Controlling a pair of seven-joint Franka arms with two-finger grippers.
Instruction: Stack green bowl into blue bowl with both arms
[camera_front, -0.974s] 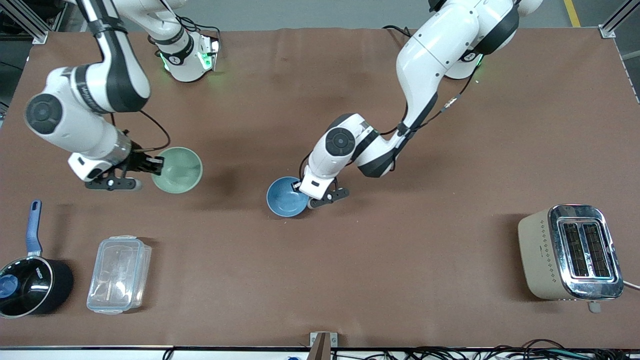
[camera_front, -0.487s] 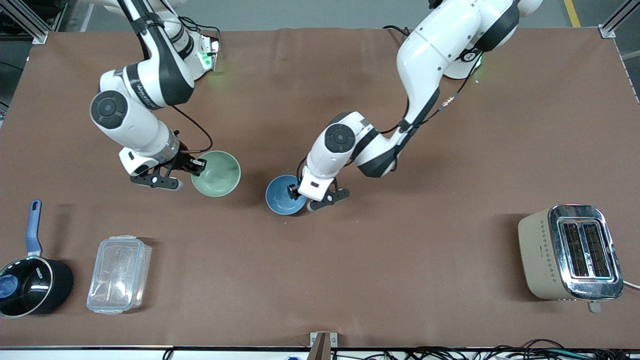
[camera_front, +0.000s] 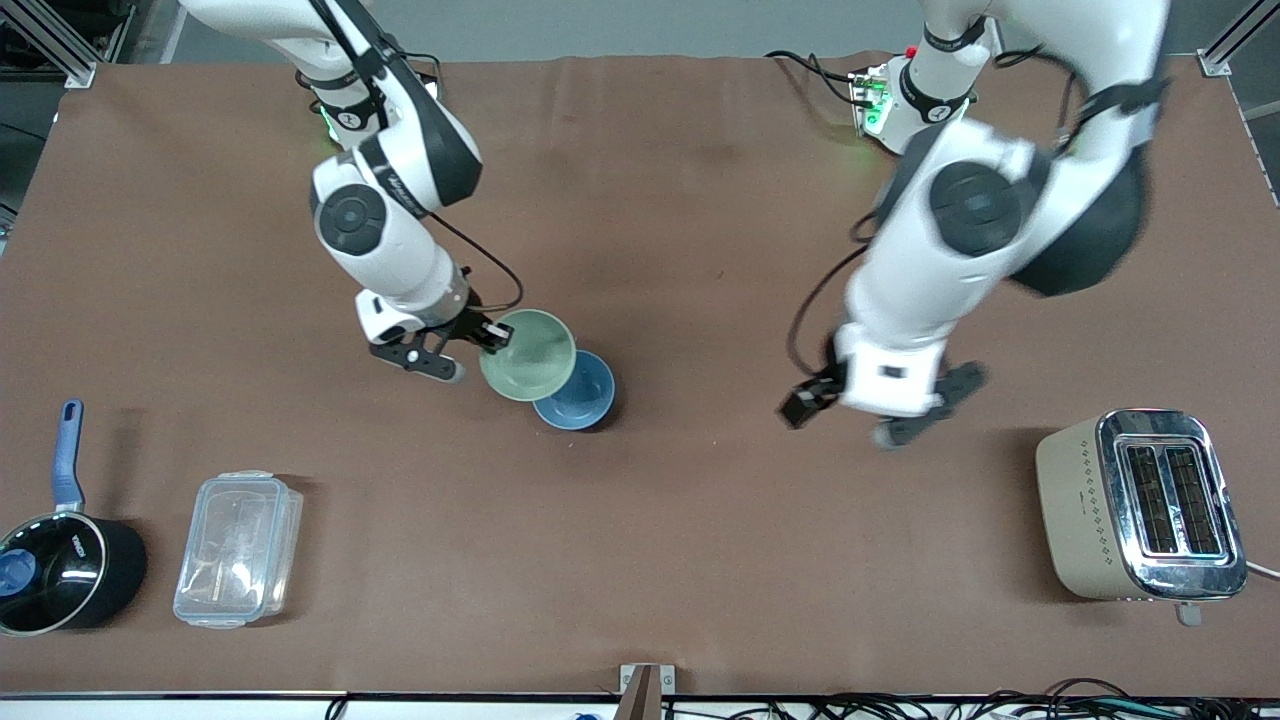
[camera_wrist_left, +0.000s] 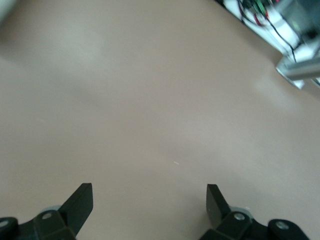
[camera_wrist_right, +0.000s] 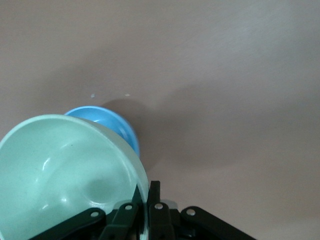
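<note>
The green bowl (camera_front: 527, 355) is short of the blue bowl's middle and still too high, so my right gripper must lower it about 8 cm and move it about 3 cm toward the blue bowl's middle before opening.
My right gripper (camera_front: 492, 337) is shut on the rim of the pale green bowl (camera_front: 527, 355) and holds it tilted in the air, overlapping the blue bowl's edge. The blue bowl (camera_front: 582, 392) sits on the brown table near the middle. In the right wrist view the green bowl (camera_wrist_right: 60, 170) fills the foreground, the gripper (camera_wrist_right: 148, 197) pinches its rim, and the blue bowl (camera_wrist_right: 107, 122) shows past it. My left gripper (camera_front: 880, 405) is open and empty above bare table, between the blue bowl and the toaster; its view (camera_wrist_left: 149, 196) shows mostly tabletop.
A beige and chrome toaster (camera_front: 1140, 505) stands near the front camera at the left arm's end. A clear plastic box (camera_front: 237, 548) and a black saucepan with a blue handle (camera_front: 55, 560) lie at the right arm's end.
My right gripper carried the green bowl toward the middle until it overlaps the blue bowl. My left gripper let go of the blue bowl, opened, and pulled away toward the toaster.
</note>
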